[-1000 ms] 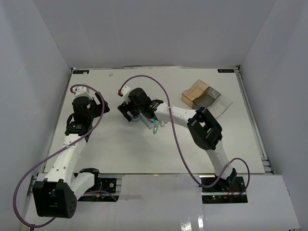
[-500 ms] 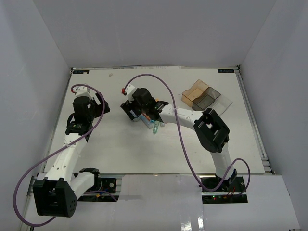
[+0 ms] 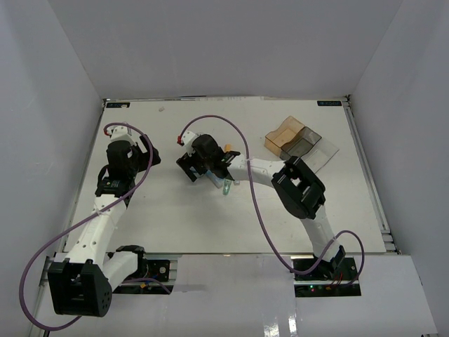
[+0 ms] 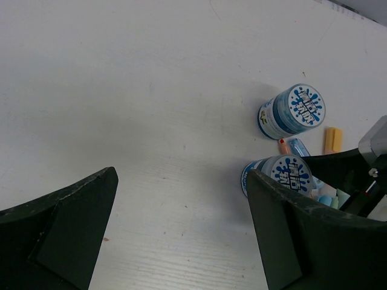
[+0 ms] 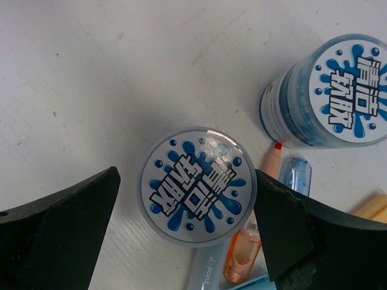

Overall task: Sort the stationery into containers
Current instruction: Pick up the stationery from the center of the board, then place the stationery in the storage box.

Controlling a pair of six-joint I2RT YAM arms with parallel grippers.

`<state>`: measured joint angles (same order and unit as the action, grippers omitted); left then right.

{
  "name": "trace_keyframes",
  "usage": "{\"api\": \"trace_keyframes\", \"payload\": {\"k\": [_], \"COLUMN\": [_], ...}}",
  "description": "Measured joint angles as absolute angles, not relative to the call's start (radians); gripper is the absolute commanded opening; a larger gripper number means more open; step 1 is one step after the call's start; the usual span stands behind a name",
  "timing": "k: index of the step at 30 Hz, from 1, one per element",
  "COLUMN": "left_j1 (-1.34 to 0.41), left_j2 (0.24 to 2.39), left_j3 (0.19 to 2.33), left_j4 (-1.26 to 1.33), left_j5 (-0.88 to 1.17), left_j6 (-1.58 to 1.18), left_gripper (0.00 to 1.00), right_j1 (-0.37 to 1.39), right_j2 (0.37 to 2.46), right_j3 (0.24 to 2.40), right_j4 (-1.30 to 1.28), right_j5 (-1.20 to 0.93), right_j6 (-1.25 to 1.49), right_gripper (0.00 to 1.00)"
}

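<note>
My right gripper should close on the near tub (image 3: 198, 170) (image 5: 198, 188): the tub's full width is between my fingers, so they would catch the tub if I closed now.
Two round blue-and-white tubs stand on the table: one (image 5: 198, 185) lies between the jaws of my right gripper (image 5: 186, 181), the other (image 5: 329, 93) is just beyond. The right gripper (image 3: 203, 167) is open, with its jaws on either side of the near tub and a gap on the left side. Pastel pieces lie beside the tubs: orange (image 5: 245, 254), blue (image 5: 296, 175), yellow (image 5: 375, 208), and a green one (image 3: 226, 187). My left gripper (image 4: 181, 181) is open and empty, left of the pile (image 3: 140, 158). The containers (image 3: 300, 142) sit at the far right.
White walls enclose the table (image 3: 175, 217) on three sides. The right arm's purple cable (image 3: 242, 140) arcs over the pile. The left wrist view shows both tubs (image 4: 294, 110) and the right gripper's dark body (image 4: 363, 175) at its right edge.
My right gripper has shifted and turned slightly over the pile and now straddles the near tub. The left arm has not moved.
</note>
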<state>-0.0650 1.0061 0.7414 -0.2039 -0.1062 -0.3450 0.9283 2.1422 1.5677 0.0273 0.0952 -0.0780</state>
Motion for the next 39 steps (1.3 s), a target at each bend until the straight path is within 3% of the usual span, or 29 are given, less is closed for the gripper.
{"api": "trace_keyframes", "payload": {"k": [2, 13, 16, 21, 26, 32, 39], "left_j1": [-0.065, -0.063, -0.062, -0.062, -0.062, -0.062, -0.061], "left_j2": [1.006, 1.007, 1.007, 1.015, 1.027, 1.032, 1.040], "left_j3": [0.741, 0.741, 0.741, 0.741, 0.741, 0.741, 0.741], "left_j4": [-0.204, -0.205, -0.205, -0.205, -0.206, -0.207, -0.209], "left_j5": [-0.104, -0.094, -0.093, -0.085, -0.070, -0.056, -0.044], "left_j6": [-0.345, -0.345, -0.345, -0.345, -0.345, -0.345, -0.345], "left_gripper": [0.98, 0.98, 0.98, 0.98, 0.98, 0.98, 0.98], "right_j1": [0.926, 0.922, 0.922, 0.916, 0.865, 0.572, 0.247], "right_j2": [2.150, 2.153, 2.152, 2.100, 1.893, 1.692, 1.735], "right_j3": [1.568, 1.586, 1.586, 1.581, 1.530, 1.485, 1.423], "right_j4": [0.025, 0.020, 0.019, -0.036, -0.065, -0.033, -0.076], "right_j5": [0.091, 0.072, 0.068, 0.059, 0.081, 0.136, 0.201], "right_j6": [-0.076, -0.065, -0.065, -0.067, -0.074, -0.070, -0.020], "right_gripper": [1.00, 0.37, 0.31, 0.29, 0.29, 0.29, 0.30]}}
